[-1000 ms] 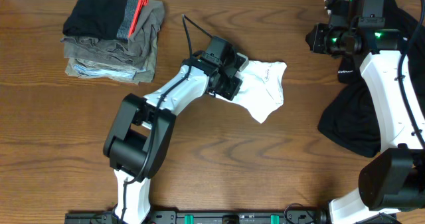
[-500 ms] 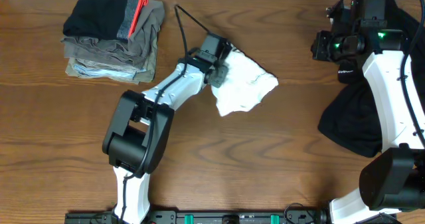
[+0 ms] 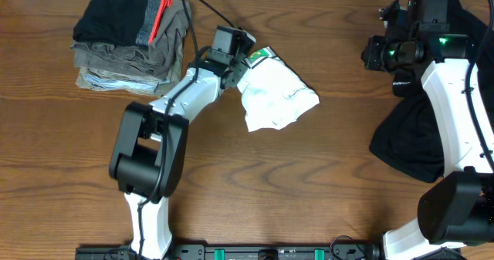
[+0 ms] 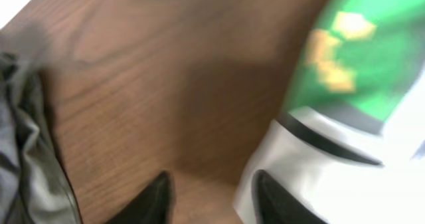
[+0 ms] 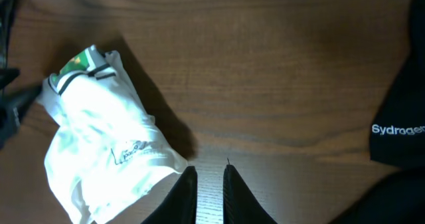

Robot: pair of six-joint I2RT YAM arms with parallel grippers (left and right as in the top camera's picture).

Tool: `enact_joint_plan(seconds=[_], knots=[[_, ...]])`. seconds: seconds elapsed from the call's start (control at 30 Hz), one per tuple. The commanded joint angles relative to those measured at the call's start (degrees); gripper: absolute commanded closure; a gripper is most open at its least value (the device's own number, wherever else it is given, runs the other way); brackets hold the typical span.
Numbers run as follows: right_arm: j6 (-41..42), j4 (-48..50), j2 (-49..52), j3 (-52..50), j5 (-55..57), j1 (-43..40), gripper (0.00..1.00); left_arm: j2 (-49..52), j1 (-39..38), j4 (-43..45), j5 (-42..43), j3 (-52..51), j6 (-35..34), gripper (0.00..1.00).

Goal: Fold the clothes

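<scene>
Next, my left gripper grabs the white garment by its edge farthest from the stack (image 3: 311,102), so the green patch end stays free to lay on the stack.
A white garment (image 3: 276,96) with a green collar patch lies crumpled on the wooden table, right of centre-top. It also shows in the right wrist view (image 5: 99,151). My left gripper (image 3: 234,52) is at the garment's upper left edge. In the left wrist view its jaws (image 4: 216,199) stand apart with bare wood between them. The white cloth (image 4: 345,177) lies against the right finger (image 4: 275,201), and nothing is gripped. My right gripper (image 3: 377,52) hovers at the far right, above the table. Its fingers (image 5: 209,184) are nearly together and empty.
A stack of folded dark and grey clothes (image 3: 131,40) sits at the back left, close to the left gripper, and its edge shows in the left wrist view (image 4: 26,151). A heap of black clothing (image 3: 417,136) lies at the right edge under the right arm.
My left gripper has moved up and to the left, toward the folded stack. The white garment shifted left with it and bunched up, green collar now showing. The right arm barely moved.
</scene>
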Motion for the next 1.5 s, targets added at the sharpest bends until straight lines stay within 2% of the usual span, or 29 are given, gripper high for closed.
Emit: enact_joint_plan(seconds=[0.0, 0.1, 0.2, 0.4, 0.6, 1.07, 1.13, 1.2, 1.27, 1.3, 1.37, 1.47], knots=[[-0.9, 0.7, 0.1, -0.3, 0.2, -1.4, 0.82, -10.1, -4.9, -3.5, 1.5, 1.0, 4.3, 0.4], [-0.9, 1.1, 0.1, -0.3, 0.2, -1.8, 0.75, -14.2, -9.2, -8.3, 5.0, 1.0, 8.6, 0.35], [-0.9, 1.3, 0.1, -0.3, 0.2, -1.9, 0.74, -14.1, -13.3, -13.6, 5.1, 0.9, 14.1, 0.32], [-0.9, 1.2, 0.1, -0.3, 0.2, -1.9, 0.74, -9.5, -18.5, -21.9, 5.1, 0.9, 16.2, 0.32], [-0.9, 1.1, 0.1, -0.3, 0.2, -1.9, 0.73, -4.3, -21.7, -21.2, 5.0, 0.9, 16.2, 0.32], [-0.9, 0.7, 0.1, -0.3, 0.2, -2.0, 0.74, 5.3, -21.9, -17.7, 4.4, 0.9, 16.1, 0.33], [-0.9, 0.7, 0.1, -0.3, 0.2, -2.0, 0.74, 6.4, -21.9, -16.2, 3.5, 0.9, 16.1, 0.37], [-1.0, 0.7, 0.1, -0.3, 0.2, -2.0, 0.74, 7.5, -21.9, -14.3, 0.0, 0.8, 15.4, 0.48], [-1.5, 0.6, 0.1, -0.3, 0.2, -2.0, 0.74, 8.3, -21.9, -12.8, -3.9, 0.8, 15.3, 0.64], [-1.5, 0.6, 0.1, -0.3, 0.2, -2.0, 0.74, 8.8, -21.9, -12.0, -5.8, 0.8, 15.2, 0.75], [-1.6, 0.6, 0.1, -0.3, 0.2, -2.0, 0.75, 9.3, -21.9, -10.4, -8.2, 0.8, 15.2, 0.85], [-1.9, 0.6, 0.1, -0.3, 0.2, -2.0, 0.75, 9.5, -21.9, -8.3, -9.4, 0.8, 15.2, 0.94]])
